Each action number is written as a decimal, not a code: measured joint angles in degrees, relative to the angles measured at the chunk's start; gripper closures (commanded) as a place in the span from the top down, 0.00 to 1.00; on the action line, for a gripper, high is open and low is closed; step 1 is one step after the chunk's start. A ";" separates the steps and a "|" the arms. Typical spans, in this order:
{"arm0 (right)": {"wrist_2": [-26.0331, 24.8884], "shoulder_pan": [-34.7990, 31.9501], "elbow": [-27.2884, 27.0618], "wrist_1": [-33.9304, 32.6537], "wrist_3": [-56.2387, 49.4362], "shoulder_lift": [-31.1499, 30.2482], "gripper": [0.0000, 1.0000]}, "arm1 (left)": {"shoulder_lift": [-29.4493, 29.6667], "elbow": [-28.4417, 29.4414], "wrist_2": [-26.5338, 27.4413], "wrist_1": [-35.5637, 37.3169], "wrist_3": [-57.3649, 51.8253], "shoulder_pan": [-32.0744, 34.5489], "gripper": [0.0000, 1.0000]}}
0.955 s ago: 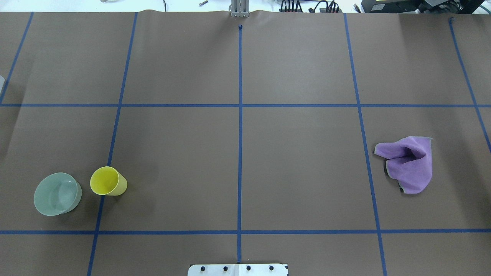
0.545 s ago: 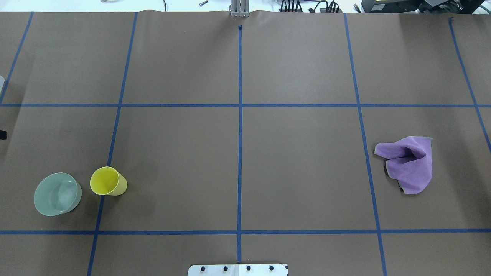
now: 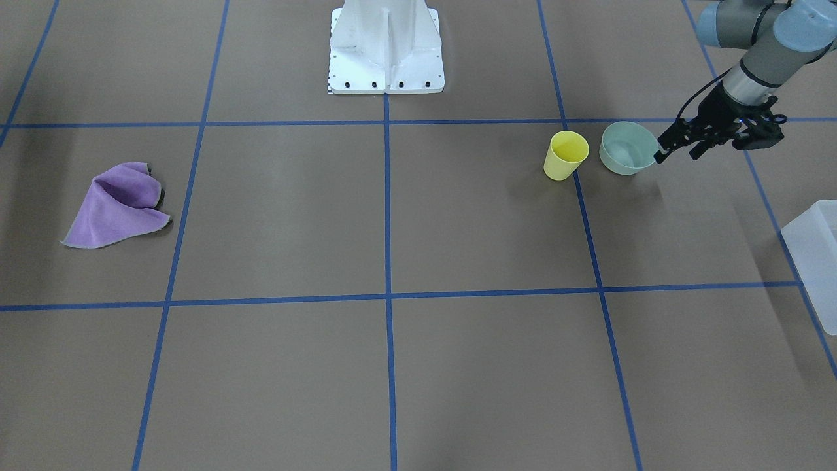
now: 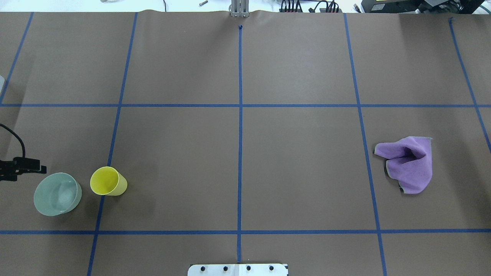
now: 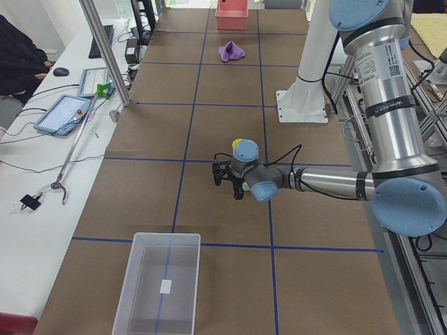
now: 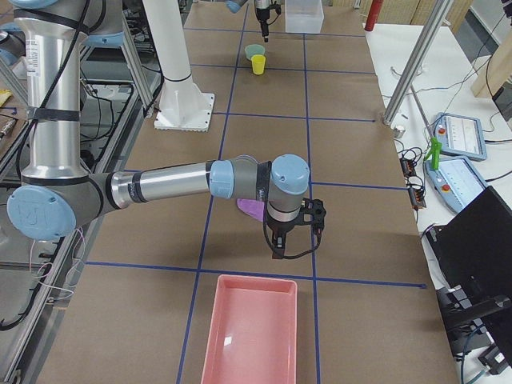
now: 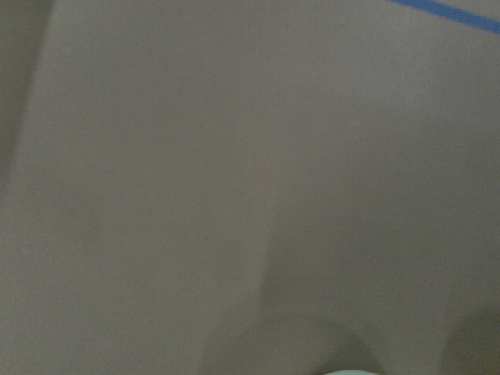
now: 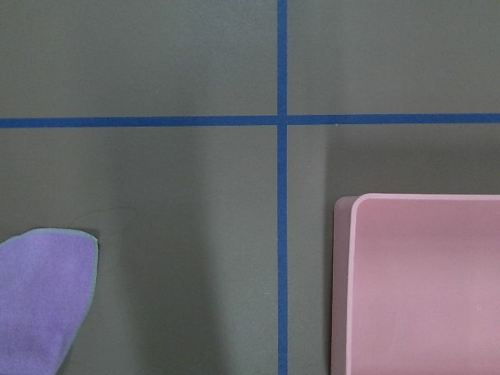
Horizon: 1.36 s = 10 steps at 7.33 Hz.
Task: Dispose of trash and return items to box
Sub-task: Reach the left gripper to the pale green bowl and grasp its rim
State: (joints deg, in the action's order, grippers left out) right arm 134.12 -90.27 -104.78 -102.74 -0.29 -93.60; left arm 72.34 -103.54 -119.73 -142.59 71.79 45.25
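The pale grey-green bowl should go back to the box (image 3: 814,255), so my left gripper will grab it by its rim (image 3: 651,145) next.
The yellow cup (image 3: 566,154) and the pale grey-green bowl (image 3: 628,149) stand upright side by side on the brown table, seen also from overhead as cup (image 4: 108,181) and bowl (image 4: 57,193). My left gripper (image 3: 677,157) hangs open just beside the bowl's rim, on the side away from the cup, with nothing between its fingers. The frosted box (image 3: 814,255) stands beyond it at the table's end, seemingly empty (image 5: 160,286). My right gripper (image 6: 292,232) hovers between a crumpled purple cloth (image 4: 408,163) and a pink tray; it is open.
A pink tray (image 6: 252,336) lies at the table's far right end, near the cloth (image 8: 39,297). The white robot pedestal (image 3: 386,46) stands at the middle of the robot's edge. Blue tape lines grid the table.
My left gripper has come into the overhead view from the left edge and now sits next to the bowl. Cup, bowl and cloth have not moved.
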 measured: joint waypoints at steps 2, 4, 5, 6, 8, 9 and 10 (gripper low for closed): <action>0.06 0.00 0.01 0.00 0.00 0.00 1.00 | -0.69 0.01 0.85 -0.90 0.76 -3.79 0.40; 0.08 0.00 0.01 0.00 0.00 -0.05 1.00 | -0.81 0.03 0.86 -1.01 0.86 -5.72 0.00; 0.11 0.00 0.00 0.00 0.01 -0.08 1.00 | -0.85 0.10 0.88 -1.00 0.84 -6.22 0.00; 0.15 0.00 -0.04 0.00 0.02 -0.08 1.00 | -1.03 0.14 0.82 -0.95 0.80 -6.38 0.00; 0.17 0.00 -0.18 0.00 -0.01 -0.09 1.00 | -2.23 -0.79 -2.93 -0.88 0.62 -4.63 0.00; 0.18 0.00 -0.27 0.00 0.00 -0.09 1.00 | -2.80 -1.70 -8.35 -0.84 0.36 -0.73 0.00; 0.17 0.00 -0.30 0.00 0.01 -0.09 1.00 | -2.97 -2.09 -13.82 -0.82 -0.40 5.01 0.00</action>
State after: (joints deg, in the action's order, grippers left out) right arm 134.30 -90.27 -105.08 -102.74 -0.27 -93.69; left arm 69.37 -105.63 -133.55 -143.40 71.39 50.27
